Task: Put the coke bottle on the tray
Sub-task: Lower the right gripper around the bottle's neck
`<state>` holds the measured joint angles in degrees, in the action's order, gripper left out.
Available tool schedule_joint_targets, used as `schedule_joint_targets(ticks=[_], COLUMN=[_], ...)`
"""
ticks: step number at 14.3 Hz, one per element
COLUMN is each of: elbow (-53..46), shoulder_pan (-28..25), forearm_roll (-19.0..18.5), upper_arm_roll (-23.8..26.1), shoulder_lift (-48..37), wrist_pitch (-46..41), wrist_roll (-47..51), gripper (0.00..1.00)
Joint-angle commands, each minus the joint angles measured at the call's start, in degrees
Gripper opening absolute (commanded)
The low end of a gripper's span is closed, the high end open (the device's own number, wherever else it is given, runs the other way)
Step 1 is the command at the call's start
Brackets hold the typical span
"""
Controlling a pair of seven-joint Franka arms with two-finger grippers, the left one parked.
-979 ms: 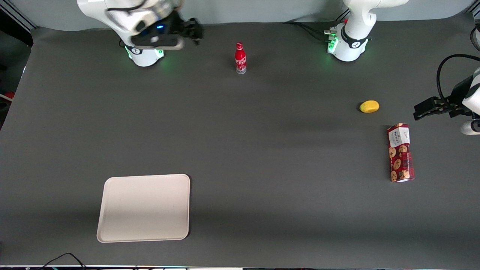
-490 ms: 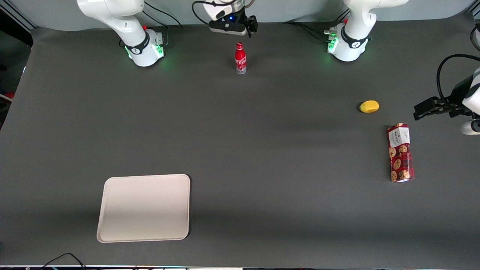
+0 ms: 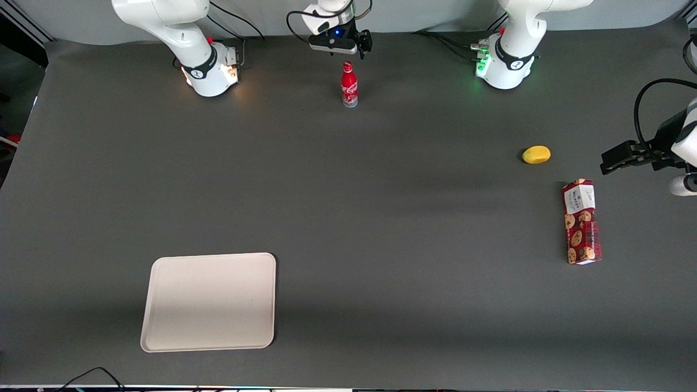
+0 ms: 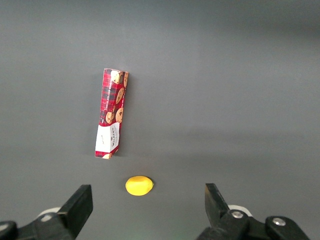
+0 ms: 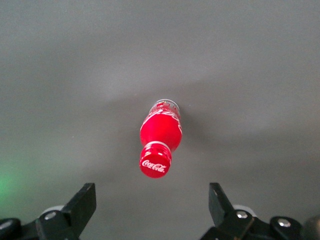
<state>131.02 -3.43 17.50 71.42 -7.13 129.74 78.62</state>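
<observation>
I need to grab the bottle by its red cap (image 3: 347, 66) with my gripper next, so that I can put the coke bottle on the tray (image 3: 209, 301).
The coke bottle (image 3: 349, 85), small, slim and red with white script, stands upright on the dark table between the two arm bases. My gripper (image 3: 340, 43) hovers above the table just farther from the front camera than the bottle. In the right wrist view the bottle (image 5: 160, 136) shows from above, red cap toward the camera, and the gripper (image 5: 152, 205) is open and empty, its fingers spread wide and apart from the bottle. The off-white tray (image 3: 209, 301) lies flat and bare near the table's front edge, toward the working arm's end.
A yellow lemon (image 3: 536, 154) and a long red cookie box (image 3: 581, 221) lie toward the parked arm's end; both show in the left wrist view, lemon (image 4: 138, 185) and box (image 4: 111, 113). The arm bases (image 3: 209, 71) stand along the back edge.
My arm has swung from over its own base across to above the bottle. In the last half second it has barely shifted. The bottle has not moved.
</observation>
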Motion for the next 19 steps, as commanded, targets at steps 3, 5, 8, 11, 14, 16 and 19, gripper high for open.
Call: schedule_joint_targets(ticks=[3,5,8,11,14,16,19], elbow=[0.9,1.5,1.3,1.3,1.5,1.5,1.5], shoulder_pan=[0.8,0.7,1.1,1.1,0.8,0.4,-0.4], forearm_roll=[-0.8,-1.7,-3.6,-8.1,-15.1,-19.1,-20.9], upper_arm_roll=[0.7,0.7,0.6,0.6,0.6,0.6,0.6], shoulder_lift=[1.4,1.6,3.4,5.4,8.7,12.5,13.8], wrist_pitch=[1.8,2.2,2.9,5.5,7.7,7.8,7.7], wrist_roll=[1.1,1.1,1.2,4.5,10.2,13.5,16.0], gripper=[1.00,1.00,1.00,1.00,1.00,0.99,0.99])
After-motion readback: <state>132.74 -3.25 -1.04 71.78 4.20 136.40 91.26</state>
